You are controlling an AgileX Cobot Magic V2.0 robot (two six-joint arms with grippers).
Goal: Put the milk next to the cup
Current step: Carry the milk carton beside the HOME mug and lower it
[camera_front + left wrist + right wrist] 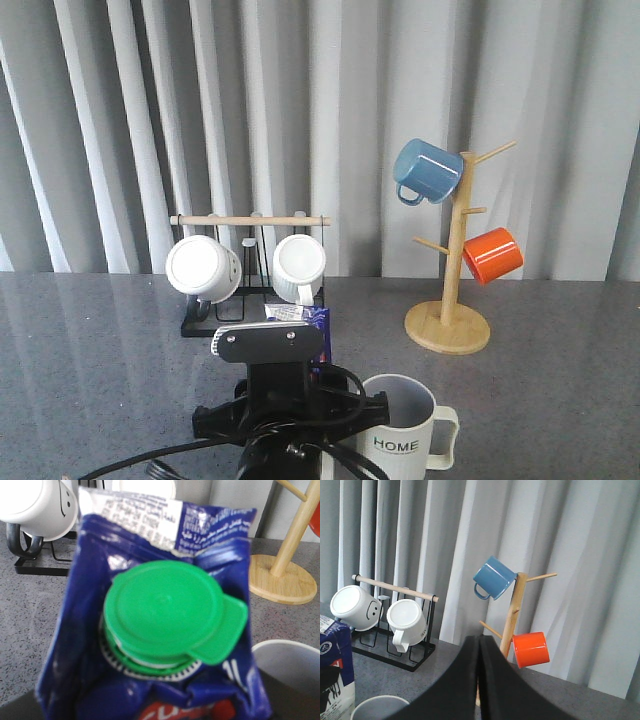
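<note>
My left gripper needs to open now: the lower part of the milk carton is down on the tabletop beside the cup (400,430), so the carton would stand.
The milk (165,605), a blue carton with a green round cap, fills the left wrist view. My left gripper (155,705) is shut on it, its fingers hidden by the carton's crumpled sides. In the front view only a blue strip of the milk (321,335) shows behind my left wrist. The off-white HOME cup (400,430) stands upright just right of it. Its rim also shows in the left wrist view (295,665). I cannot tell whether the carton rests on the table. My right gripper (479,642) is shut and empty, raised, with the cup (375,707) and the milk (332,660) low beside it.
A black wire rack (200,325) with a wooden bar holds two white mugs at the back left. A wooden mug tree (450,300) at the back right carries a blue mug (425,170) and an orange mug (493,255). Grey curtains close the back.
</note>
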